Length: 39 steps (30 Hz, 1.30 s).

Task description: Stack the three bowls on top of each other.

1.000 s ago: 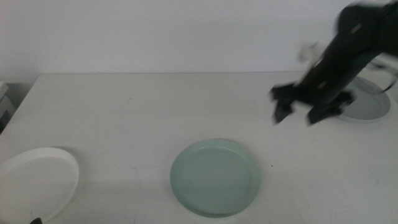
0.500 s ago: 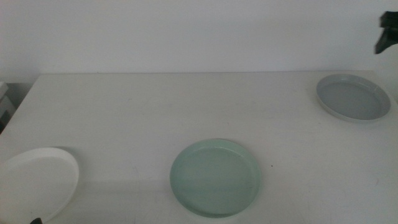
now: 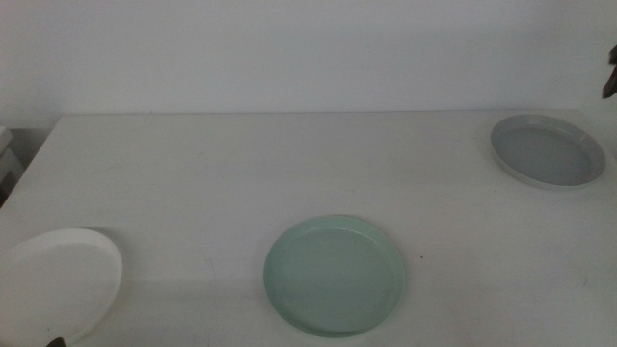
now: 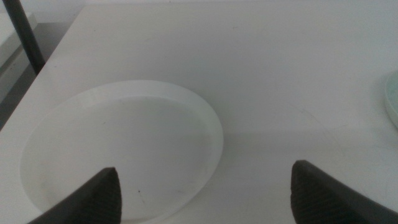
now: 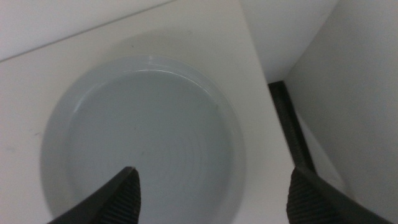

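My open fingers are spread less wide than the grey bowl. My right gripper needs to pick up the grey bowl next by its thin raised rim (image 3: 600, 162) (image 5: 239, 155).
Three bowls lie apart on the white table. The white bowl (image 3: 58, 280) is at the near left corner, the mint green bowl (image 3: 335, 275) near the front middle, and the grey bowl (image 3: 547, 151) at the far right. My left gripper (image 4: 204, 169) hovers open over the white bowl (image 4: 118, 149), holding nothing; only a dark tip (image 3: 55, 341) of it shows in the middle view. My right gripper (image 5: 214, 171) hangs open and empty above the grey bowl (image 5: 143, 143). In the middle view only a dark sliver (image 3: 609, 82) of the right arm shows at the right edge.
The table's right edge (image 5: 261, 81) runs close beside the grey bowl, with a dark gap and a wall beyond it. A dark post (image 4: 25, 34) stands off the table's left edge. The mint green bowl's rim (image 4: 392, 99) shows in the left wrist view.
The right arm has drawn back from over the table near the grey bowl, up and to the right, almost leaving the middle view. The bowls have not moved.
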Tool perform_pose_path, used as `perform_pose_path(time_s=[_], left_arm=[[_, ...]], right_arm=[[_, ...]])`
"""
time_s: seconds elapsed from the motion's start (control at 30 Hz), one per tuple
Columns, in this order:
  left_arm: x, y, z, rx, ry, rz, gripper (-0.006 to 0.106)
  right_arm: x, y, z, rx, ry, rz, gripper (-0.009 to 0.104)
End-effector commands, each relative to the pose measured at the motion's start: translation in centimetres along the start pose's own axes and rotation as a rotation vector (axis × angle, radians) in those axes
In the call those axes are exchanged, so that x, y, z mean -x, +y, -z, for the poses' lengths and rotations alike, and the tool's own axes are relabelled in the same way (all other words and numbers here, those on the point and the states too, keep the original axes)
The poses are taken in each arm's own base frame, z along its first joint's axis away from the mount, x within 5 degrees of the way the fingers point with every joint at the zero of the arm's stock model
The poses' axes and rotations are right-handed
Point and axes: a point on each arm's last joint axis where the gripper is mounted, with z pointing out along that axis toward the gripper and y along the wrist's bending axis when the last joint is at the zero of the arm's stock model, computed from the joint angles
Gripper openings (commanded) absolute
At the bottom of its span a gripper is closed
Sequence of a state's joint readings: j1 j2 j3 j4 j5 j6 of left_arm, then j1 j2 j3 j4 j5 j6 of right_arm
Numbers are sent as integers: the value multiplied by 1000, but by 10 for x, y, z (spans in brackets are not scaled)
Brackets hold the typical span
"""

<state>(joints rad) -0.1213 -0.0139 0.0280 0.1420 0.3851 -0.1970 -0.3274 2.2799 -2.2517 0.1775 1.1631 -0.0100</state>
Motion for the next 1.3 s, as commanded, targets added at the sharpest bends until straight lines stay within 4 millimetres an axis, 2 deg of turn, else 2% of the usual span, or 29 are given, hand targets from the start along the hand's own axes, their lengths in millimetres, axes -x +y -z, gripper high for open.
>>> perform_pose_path(time_s=[0.0, 0.13, 0.3, 0.87, 1.17, 1.27], left_arm=[[8, -1, 2, -14, -91, 8, 105], [8, -1, 2, -14, -91, 8, 105], [8, -1, 2, -14, -91, 8, 105], [8, -1, 2, -14, -91, 8, 105], [8, -1, 2, -14, -91, 8, 105], [8, -1, 2, -14, -91, 8, 105]], right_arm=[[14, 3, 24, 18, -108, 14, 59], [13, -2, -6, 15, -80, 17, 56], [11, -7, -32, 9, -72, 21, 54], [7, -13, -71, 14, -77, 19, 52], [4, -15, -80, 15, -59, 39, 31], [5, -15, -80, 16, -67, 43, 16]])
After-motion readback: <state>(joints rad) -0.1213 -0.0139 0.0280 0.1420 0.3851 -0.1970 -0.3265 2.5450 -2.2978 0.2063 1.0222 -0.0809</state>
